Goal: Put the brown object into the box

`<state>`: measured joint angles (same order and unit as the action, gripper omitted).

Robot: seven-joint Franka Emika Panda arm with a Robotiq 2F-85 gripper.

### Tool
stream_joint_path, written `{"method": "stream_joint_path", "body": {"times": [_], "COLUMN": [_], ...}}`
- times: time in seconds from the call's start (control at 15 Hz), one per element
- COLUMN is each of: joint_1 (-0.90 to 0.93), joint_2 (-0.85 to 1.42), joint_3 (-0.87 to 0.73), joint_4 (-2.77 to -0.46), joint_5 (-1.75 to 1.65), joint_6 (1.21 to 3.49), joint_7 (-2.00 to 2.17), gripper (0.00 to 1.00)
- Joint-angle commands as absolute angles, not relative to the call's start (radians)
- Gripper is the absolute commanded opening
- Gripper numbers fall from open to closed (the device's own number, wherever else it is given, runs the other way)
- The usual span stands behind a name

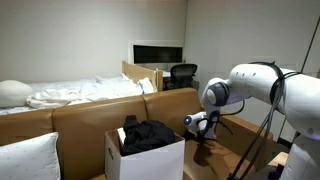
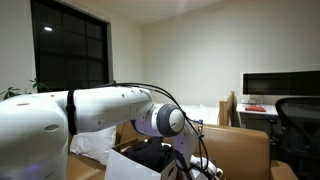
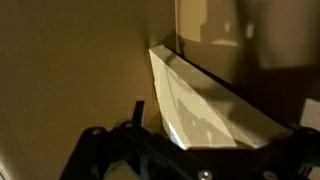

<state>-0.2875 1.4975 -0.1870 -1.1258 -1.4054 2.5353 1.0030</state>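
The brown object has its near end [image 3: 212, 127] between both fingers, and closing now would catch the object, so it is time for my gripper to close on it.
The box [image 1: 150, 160] is white and open-topped and stands on the brown couch with black clothing [image 1: 147, 135] piled in it. My gripper [image 1: 200, 124] hangs just beside the box on its side away from the pillow, low over the couch seat. In the wrist view a pale tan flat piece, the brown object [image 3: 200, 105], stands on edge against the couch and reaches down between my wide-apart fingers. The gripper [image 3: 195, 145] is open and nothing is gripped. In an exterior view the arm [image 2: 100, 110] bends down over the box flap [image 2: 125, 168].
The couch backrest [image 1: 90, 115] runs behind the box. A white pillow [image 1: 25, 158] lies at one end of the seat and a bed with white sheets [image 1: 70, 93] stands behind. A desk with a monitor [image 1: 158, 53] and an office chair [image 1: 183, 74] stand further back.
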Motion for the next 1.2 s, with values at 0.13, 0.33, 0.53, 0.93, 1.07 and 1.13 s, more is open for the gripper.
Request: {"method": "stream_joint_path", "body": {"times": [0.13,0.33,0.53,0.93,1.07,1.13], "joint_1": [-0.341,-0.343,-0.281,-0.274,-0.26,-0.257], "joint_2": [1.497,1.497,1.497,1.465,1.364,1.306], "joint_3": [-0.121,-0.105,-0.178,-0.153,-0.135,-0.117], "joint_4": [-1.106,-1.103,-1.099,-1.105,-1.246,-1.319], "joint_5": [-1.487,-1.482,-1.379,-1.309,-1.279,-1.257], "joint_6": [2.452,2.44,2.487,2.45,2.414,2.395], "joint_7": [1.027,1.023,1.016,1.046,1.058,1.057], "gripper": [0.56,0.35,0.16,0.05,0.07,0.07]}}
